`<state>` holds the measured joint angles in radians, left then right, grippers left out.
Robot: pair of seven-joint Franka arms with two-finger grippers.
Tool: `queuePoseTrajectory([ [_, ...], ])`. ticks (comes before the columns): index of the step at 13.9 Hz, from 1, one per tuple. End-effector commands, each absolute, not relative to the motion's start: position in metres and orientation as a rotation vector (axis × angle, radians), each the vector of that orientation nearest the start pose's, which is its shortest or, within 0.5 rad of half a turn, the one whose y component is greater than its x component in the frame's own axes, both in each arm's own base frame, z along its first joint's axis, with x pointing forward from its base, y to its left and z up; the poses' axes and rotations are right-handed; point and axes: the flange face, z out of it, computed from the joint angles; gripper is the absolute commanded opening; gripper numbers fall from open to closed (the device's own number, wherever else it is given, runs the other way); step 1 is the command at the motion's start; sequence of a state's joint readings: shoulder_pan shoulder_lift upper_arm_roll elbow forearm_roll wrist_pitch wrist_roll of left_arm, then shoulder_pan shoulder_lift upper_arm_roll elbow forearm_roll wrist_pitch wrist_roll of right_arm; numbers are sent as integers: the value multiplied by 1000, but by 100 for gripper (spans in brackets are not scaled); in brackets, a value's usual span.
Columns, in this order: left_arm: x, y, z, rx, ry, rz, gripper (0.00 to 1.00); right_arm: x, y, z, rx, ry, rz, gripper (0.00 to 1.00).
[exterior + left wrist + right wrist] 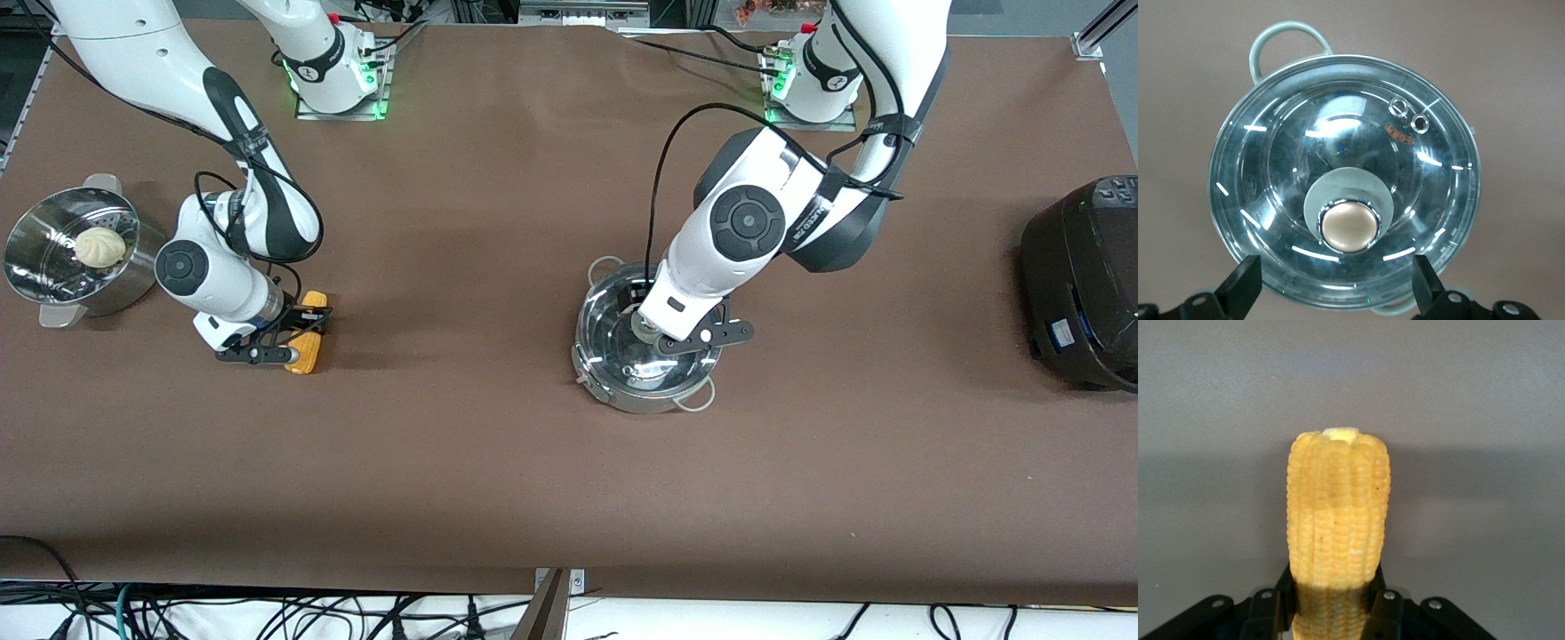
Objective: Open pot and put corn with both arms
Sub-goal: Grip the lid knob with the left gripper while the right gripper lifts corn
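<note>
My left gripper needs to go lower before it closes on the round knob (1349, 227). It isn't time to close yet: my fingers are still above the glass lid (1338, 143) and would miss.
The steel pot (640, 402) stands mid-table, toward the left arm's end, with its glass lid (613, 342) on. My left gripper (690, 311) hangs over the lid, open. In the left wrist view the left gripper (1335, 267) has a finger on each side, well apart; the round knob (1350, 227) on the lid (1338, 153) is untouched. The yellow corn (308, 342) lies on the table toward the right arm's end. My right gripper (298, 333) is shut on it. In the right wrist view the right gripper (1331, 580) presses both sides of the corn (1338, 507).
A perforated steel steamer basket (53, 284) with a white bun (100, 246) stands at the right arm's end of the table. A large black cooker (1085, 276) sits at the left arm's end. Brown table surface lies between the corn and the pot.
</note>
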<state>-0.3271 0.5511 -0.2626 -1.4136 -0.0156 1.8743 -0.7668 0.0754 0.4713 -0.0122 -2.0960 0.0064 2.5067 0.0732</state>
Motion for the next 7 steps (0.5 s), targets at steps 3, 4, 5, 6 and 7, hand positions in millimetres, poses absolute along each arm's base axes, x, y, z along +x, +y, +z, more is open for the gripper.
queuePoseTrajectory([
  [3, 605, -377, 365, -3161, -350, 184, 99, 569, 35, 191, -3138, 4, 104, 0],
  [4, 606, -376, 359, -3145, -351, 176, 99, 570, 35, 193, -3139, -1, 99, 0],
  [5, 604, -379, 357, -3140, -345, 172, 99, 571, 35, 196, -3137, -13, 89, 0],
  [6, 603, -380, 356, -3139, -340, 174, 99, 572, 35, 199, -3137, -28, 92, 0],
  [7, 604, -380, 357, -3139, -342, 171, 99, 576, 34, 207, -3136, -52, 92, 0],
])
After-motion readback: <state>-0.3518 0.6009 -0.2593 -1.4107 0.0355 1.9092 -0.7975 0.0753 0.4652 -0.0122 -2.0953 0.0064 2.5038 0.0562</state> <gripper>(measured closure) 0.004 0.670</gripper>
